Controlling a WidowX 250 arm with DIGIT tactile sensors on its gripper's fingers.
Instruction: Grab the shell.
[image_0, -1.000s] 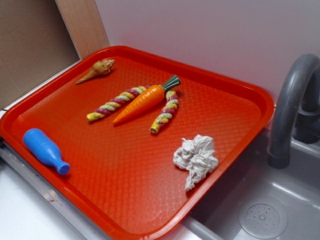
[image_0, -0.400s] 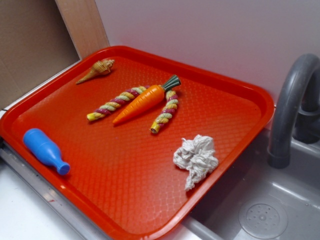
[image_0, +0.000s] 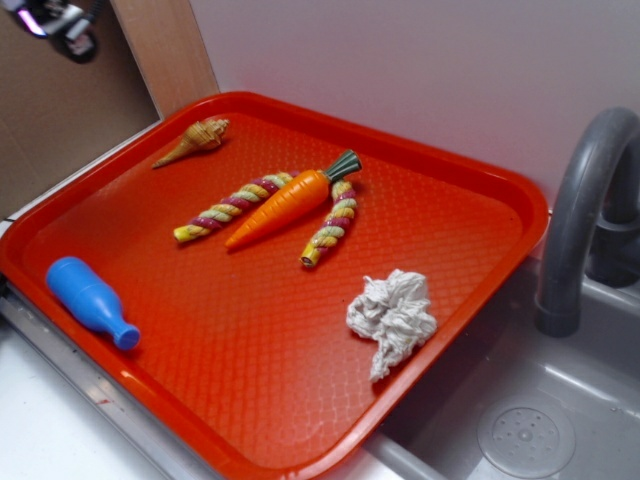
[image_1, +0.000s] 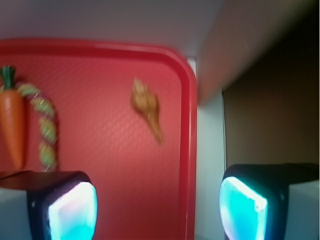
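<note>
The shell's long tail (image_0: 173, 155) gets thin toward its end, so my gripper needs to grab the shell next by its thick whorled body (image_0: 204, 134), where most of its bulk is.
The tan-brown shell (image_0: 194, 139) lies in the far left corner of the red tray (image_0: 470, 180), its pointed tail aimed at the tray's left rim. In the wrist view the shell (image_1: 146, 106) shows ahead of the fingers, close to the tray's rim (image_1: 189, 150). My gripper (image_0: 55, 18) is just entering the exterior view at the top left, high above and left of the tray. Its jaws stand wide apart in the wrist view, gripper (image_1: 157, 207) open, with nothing between the glowing pads (image_1: 74, 210).
An orange carrot (image_0: 285, 204) lies across a bent, twisted rope at the tray's middle. A blue toy bottle (image_0: 90, 300) rests near the left front rim, a crumpled white cloth (image_0: 392, 315) at the right. A grey faucet (image_0: 580, 210) and sink (image_0: 520, 430) stand right of the tray.
My gripper has come into the exterior view at the top left corner; it was out of view before. Nothing on the tray has moved.
</note>
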